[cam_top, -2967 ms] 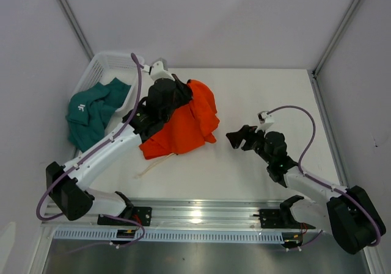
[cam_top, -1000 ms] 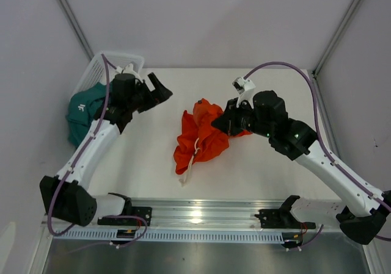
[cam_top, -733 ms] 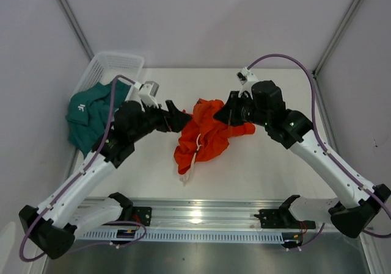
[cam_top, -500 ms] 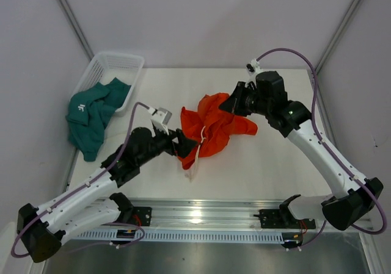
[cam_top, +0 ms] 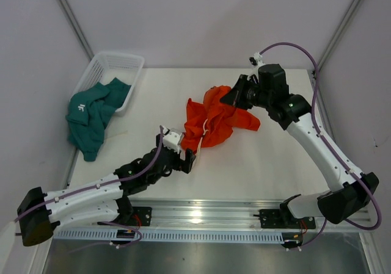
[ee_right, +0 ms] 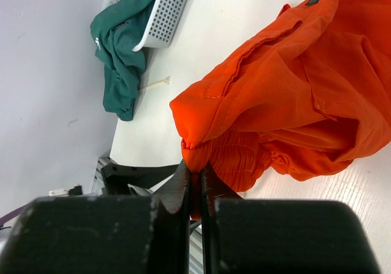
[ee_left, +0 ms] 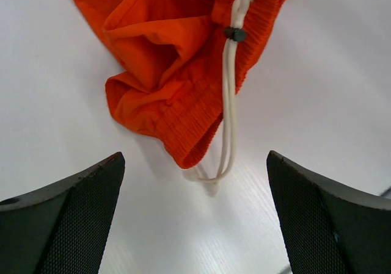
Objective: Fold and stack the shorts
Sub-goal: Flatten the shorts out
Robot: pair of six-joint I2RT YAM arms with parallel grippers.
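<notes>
I should next grab the orange shorts [cam_top: 214, 120] with my left gripper by the dangling waistband corner [cam_top: 190, 141]. Then both grippers stretch the waistband for spreading and folding.
The orange shorts [cam_top: 214, 120] hang bunched over the middle of the table, lifted by my right gripper [cam_top: 233, 97], which is shut on a fold of the fabric [ee_right: 198, 152]. Their lower waistband corner [ee_left: 189, 152] and white drawstring loop [ee_left: 227, 121] dangle just above the table. My left gripper [cam_top: 185, 159] hovers above the table in front of that corner, jaws wide open with nothing between them. The teal green shorts [cam_top: 91, 112] spill out of the white basket [cam_top: 119, 63] onto the table at the far left.
The white mesh basket stands at the back left corner against the wall. A metal rail [cam_top: 201, 216] runs along the near edge. Grey walls close in the table on both sides.
My right gripper has lifted the orange shorts up and back to the right. My left arm has swung from the basket down to the near centre, below the hanging shorts.
</notes>
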